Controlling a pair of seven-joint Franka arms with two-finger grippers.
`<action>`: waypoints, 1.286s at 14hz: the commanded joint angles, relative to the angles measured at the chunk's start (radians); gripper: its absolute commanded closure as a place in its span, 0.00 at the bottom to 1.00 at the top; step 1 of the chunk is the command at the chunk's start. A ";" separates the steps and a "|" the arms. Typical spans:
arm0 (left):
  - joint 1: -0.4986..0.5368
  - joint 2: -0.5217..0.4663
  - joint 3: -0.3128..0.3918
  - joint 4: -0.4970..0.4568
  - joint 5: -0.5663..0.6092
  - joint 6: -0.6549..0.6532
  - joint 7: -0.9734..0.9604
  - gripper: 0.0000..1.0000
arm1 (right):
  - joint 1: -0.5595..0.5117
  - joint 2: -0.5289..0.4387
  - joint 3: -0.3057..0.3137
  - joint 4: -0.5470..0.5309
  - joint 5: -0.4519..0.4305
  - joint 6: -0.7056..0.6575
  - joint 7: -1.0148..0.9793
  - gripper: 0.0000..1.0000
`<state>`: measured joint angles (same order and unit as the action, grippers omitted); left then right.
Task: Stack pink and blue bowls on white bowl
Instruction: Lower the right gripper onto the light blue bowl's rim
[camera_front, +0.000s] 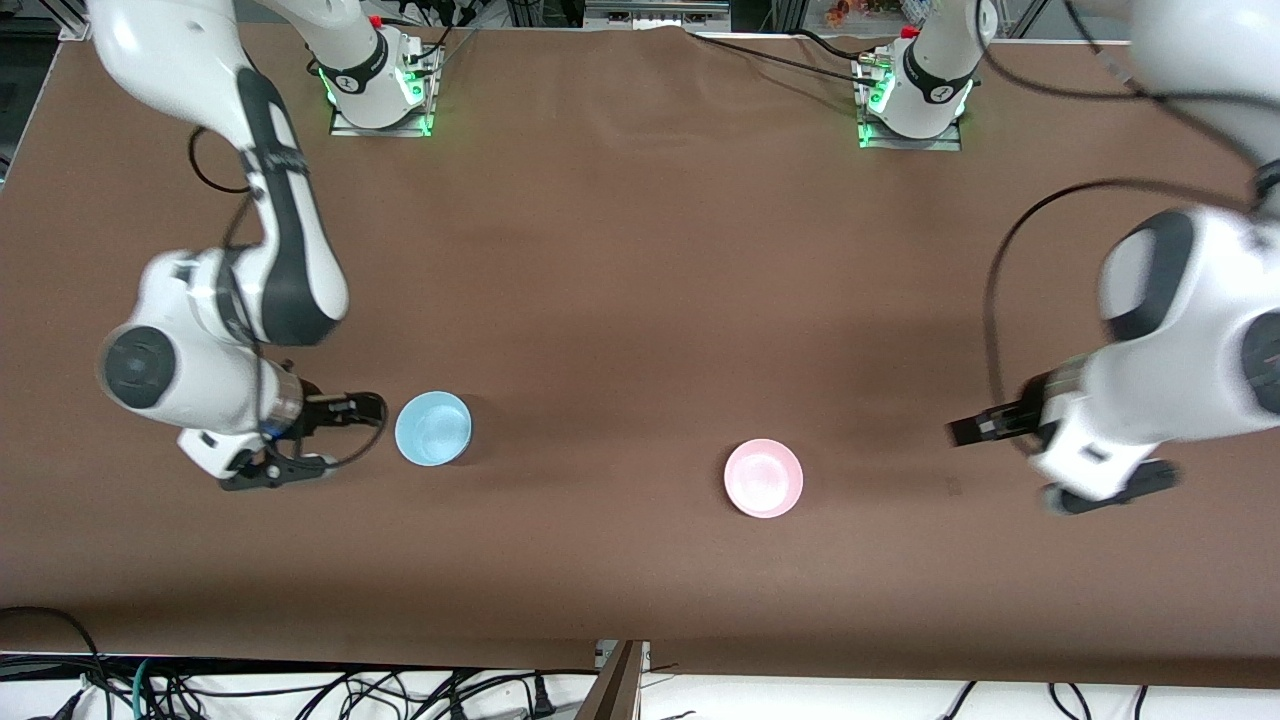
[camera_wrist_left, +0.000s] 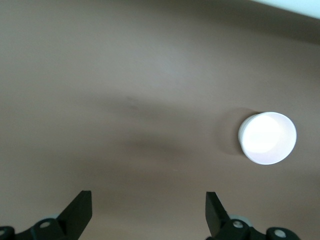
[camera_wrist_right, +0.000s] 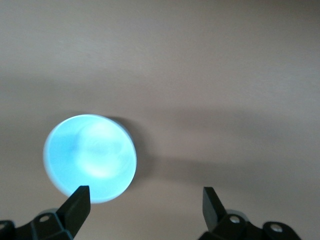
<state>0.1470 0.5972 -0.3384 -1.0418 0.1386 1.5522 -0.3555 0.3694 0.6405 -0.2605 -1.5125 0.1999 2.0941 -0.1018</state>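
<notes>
I will next use my right gripper to pinch the light blue bowl, which curves round an open hollow (camera_front: 434, 428), by its thin rim from inside and outside to stack it.
The light blue bowl (camera_front: 433, 428) sits upright on the brown table toward the right arm's end. It also shows in the right wrist view (camera_wrist_right: 90, 158). My right gripper (camera_front: 355, 437) is open and empty, low beside the blue bowl; one of its fingertips (camera_wrist_right: 80, 196) overlaps the bowl's rim in the right wrist view. The pale pink bowl (camera_front: 763, 478) sits near the middle, a little nearer the front camera. It looks washed out in the left wrist view (camera_wrist_left: 267, 138). My left gripper (camera_front: 998, 466) is open and empty, well apart from the pink bowl. The white bowl is out of view.
The brown table cloth (camera_front: 620, 280) covers the whole work area. Both arm bases (camera_front: 380, 90) stand along the edge farthest from the front camera. Cables hang below the table's near edge (camera_front: 300, 690).
</notes>
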 joint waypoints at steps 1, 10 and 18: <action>0.113 -0.072 -0.002 -0.055 -0.002 -0.007 0.186 0.00 | 0.013 -0.038 0.004 -0.153 0.018 0.131 -0.007 0.02; 0.172 -0.086 -0.011 -0.063 -0.007 -0.027 0.403 0.00 | 0.017 -0.002 0.040 -0.195 0.072 0.228 -0.001 0.35; 0.166 -0.085 -0.010 -0.061 -0.001 -0.027 0.392 0.00 | 0.017 -0.001 0.049 -0.207 0.075 0.238 0.002 0.70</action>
<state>0.3131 0.5397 -0.3536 -1.0770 0.1381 1.5308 0.0182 0.3850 0.6536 -0.2204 -1.6940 0.2538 2.3104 -0.0988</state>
